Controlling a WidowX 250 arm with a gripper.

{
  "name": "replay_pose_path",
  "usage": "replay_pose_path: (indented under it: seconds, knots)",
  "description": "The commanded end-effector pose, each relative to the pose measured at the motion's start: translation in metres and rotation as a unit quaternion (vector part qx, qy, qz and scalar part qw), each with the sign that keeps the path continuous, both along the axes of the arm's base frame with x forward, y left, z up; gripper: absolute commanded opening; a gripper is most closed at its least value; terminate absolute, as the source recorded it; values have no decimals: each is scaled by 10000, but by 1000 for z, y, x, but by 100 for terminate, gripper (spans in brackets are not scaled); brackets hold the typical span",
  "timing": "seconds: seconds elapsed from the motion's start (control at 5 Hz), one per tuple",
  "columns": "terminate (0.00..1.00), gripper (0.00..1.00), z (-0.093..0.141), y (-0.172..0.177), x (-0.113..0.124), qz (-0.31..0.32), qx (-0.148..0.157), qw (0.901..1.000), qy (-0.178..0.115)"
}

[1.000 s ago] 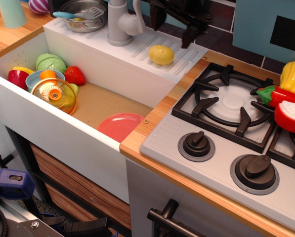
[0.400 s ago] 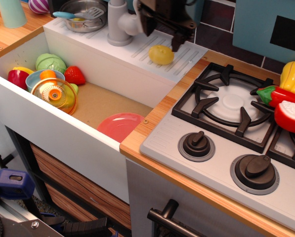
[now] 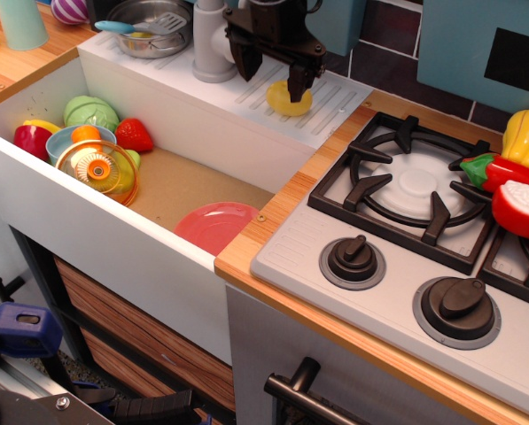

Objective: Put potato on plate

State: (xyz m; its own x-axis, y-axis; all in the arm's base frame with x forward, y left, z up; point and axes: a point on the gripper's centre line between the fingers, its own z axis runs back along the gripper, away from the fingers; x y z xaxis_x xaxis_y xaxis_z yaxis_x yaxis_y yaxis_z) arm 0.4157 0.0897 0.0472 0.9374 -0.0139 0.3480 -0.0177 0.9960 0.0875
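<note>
Next, my gripper grips the potato by its rounded sides, to put the pale-yellow potato on the coral-red plate.
The potato, a small pale-yellow oval, lies on the ridged white drainboard behind the sink, right of the faucet. My black gripper hangs open just above the drainboard. Its right finger covers the potato's top and its left finger stands to the potato's left. The gripper holds nothing. The coral-red plate lies flat on the sink floor at the front right corner, well below and in front of the potato.
A grey faucet stands left of the gripper, and a metal pot with a spatula beyond it. The sink's left end holds a light-blue bowl, a transparent orange lid, a cabbage and a strawberry. The stove and a yellow pepper are at right.
The gripper has moved left and down from above the back wall to the drainboard, so its right finger now overlaps the potato. The potato and the plate have not moved.
</note>
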Motion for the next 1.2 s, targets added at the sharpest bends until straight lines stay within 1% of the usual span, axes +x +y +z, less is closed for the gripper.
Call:
replay_pose_path:
  seconds: [0.0,0.2,0.4,0.6,0.8,1.0]
  knots:
    - [0,100,7,7,13,-168,155,9987,-464]
    - [0,100,0,5,20,-233,93,9985,-492]
    - [0,100,-7,7,24,-236,-113,9987,-431]
    - [0,100,-24,8,27,-290,-421,9977,-447]
    - [0,0,-29,8,31,-275,-476,9978,-380]
    - [0,0,-15,3,21,-148,-392,9988,-243]
